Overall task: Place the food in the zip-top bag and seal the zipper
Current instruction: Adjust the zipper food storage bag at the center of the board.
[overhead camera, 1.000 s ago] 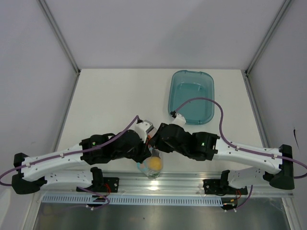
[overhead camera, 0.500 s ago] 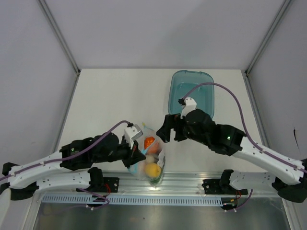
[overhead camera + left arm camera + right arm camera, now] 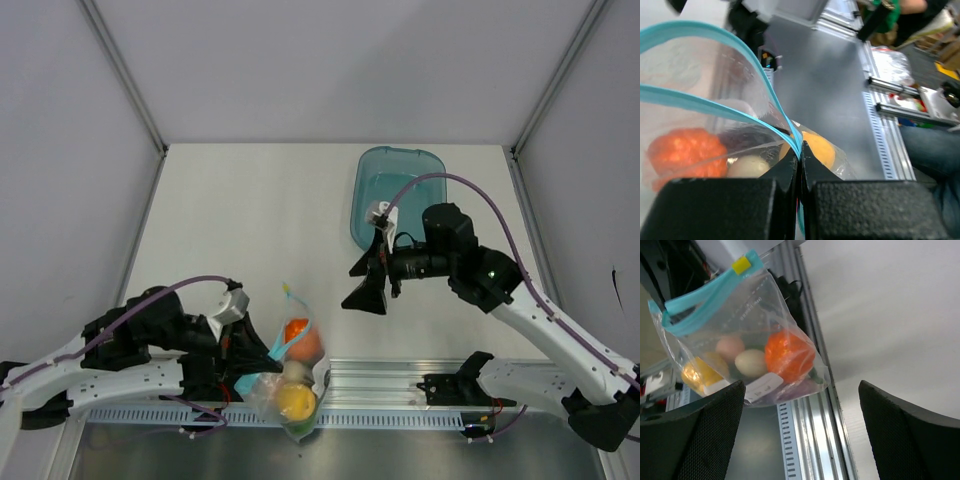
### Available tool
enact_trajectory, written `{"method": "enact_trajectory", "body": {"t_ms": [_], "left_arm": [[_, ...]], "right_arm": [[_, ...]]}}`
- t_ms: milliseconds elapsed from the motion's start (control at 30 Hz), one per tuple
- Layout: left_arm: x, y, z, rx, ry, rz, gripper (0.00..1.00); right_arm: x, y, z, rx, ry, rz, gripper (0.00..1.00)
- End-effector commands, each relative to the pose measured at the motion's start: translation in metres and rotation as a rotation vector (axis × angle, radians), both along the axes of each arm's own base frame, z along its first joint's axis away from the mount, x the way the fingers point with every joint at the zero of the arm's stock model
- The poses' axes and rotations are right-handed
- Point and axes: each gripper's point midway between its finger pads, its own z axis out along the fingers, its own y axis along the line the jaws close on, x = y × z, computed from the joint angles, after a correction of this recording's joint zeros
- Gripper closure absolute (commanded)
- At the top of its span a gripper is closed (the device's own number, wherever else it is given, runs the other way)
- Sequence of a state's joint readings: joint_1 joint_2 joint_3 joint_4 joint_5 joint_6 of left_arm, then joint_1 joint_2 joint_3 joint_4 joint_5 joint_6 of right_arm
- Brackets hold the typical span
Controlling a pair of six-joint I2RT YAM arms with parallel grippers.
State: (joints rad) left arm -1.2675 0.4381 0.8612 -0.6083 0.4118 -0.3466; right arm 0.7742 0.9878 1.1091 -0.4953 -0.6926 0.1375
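Observation:
The robot's right gripper should next grab the zip-top bag (image 3: pixel 291 375) at the zipper's end (image 3: pixel 288 291) beside the yellow slider, so the slider stays free to seal.
The clear zip-top bag (image 3: pixel 291 375) hangs over the table's near edge, holding an orange-red tomato (image 3: pixel 299 338), a pale egg (image 3: pixel 293 371) and a yellow lemon (image 3: pixel 294 401). My left gripper (image 3: pixel 262 352) is shut on the light-blue zipper (image 3: pixel 772 95) at one end of the bag's mouth. In the left wrist view the strip runs between the closed fingers (image 3: pixel 765 205). My right gripper (image 3: pixel 365 285) is open and empty, raised well right of the bag. The right wrist view shows the bag (image 3: pixel 747 345) with tomato (image 3: pixel 789 356), egg (image 3: pixel 751 363) and lemon (image 3: pixel 699 373) inside.
A teal translucent tray (image 3: pixel 400 200) sits at the back right of the table. An aluminium rail (image 3: pixel 400 375) runs along the near edge, with a slotted strip below it.
My left gripper has pulled the bag to the front and left, over the near edge. My right gripper has let go, opened and drawn away to the right and up.

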Motion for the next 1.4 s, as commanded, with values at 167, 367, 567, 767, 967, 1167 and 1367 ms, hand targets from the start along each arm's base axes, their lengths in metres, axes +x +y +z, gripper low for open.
{"method": "enact_trajectory", "body": {"t_ms": [167, 367, 567, 767, 967, 1167, 1367], "left_arm": [[-0.047, 0.007, 0.034, -0.148, 0.011, -0.292, 0.99], [-0.056, 0.011, 0.045, -0.17, 0.011, -0.352, 0.99], [-0.056, 0.008, 0.048, -0.161, 0.005, -0.369, 0.99], [-0.053, 0.006, 0.055, -0.179, -0.024, -0.351, 0.99], [-0.052, 0.007, 0.058, -0.19, -0.032, -0.348, 0.99], [-0.051, 0.004, 0.052, -0.171, -0.024, -0.34, 1.0], [-0.027, 0.0, 0.038, -0.138, -0.04, -0.18, 0.99]], "right_arm": [[-0.023, 0.021, 0.029, 0.14, -0.073, 0.363, 0.03], [-0.022, 0.035, 0.036, 0.185, -0.08, 0.535, 0.05], [-0.056, 0.047, 0.042, 0.236, -0.04, 0.746, 0.08], [-0.099, 0.047, 0.046, 0.26, -0.002, 0.897, 0.14], [-0.13, 0.048, 0.039, 0.271, 0.023, 0.995, 0.43], [-0.139, 0.056, 0.035, 0.254, 0.058, 0.981, 0.67], [-0.134, 0.059, 0.028, 0.237, 0.077, 0.919, 1.0]]}}
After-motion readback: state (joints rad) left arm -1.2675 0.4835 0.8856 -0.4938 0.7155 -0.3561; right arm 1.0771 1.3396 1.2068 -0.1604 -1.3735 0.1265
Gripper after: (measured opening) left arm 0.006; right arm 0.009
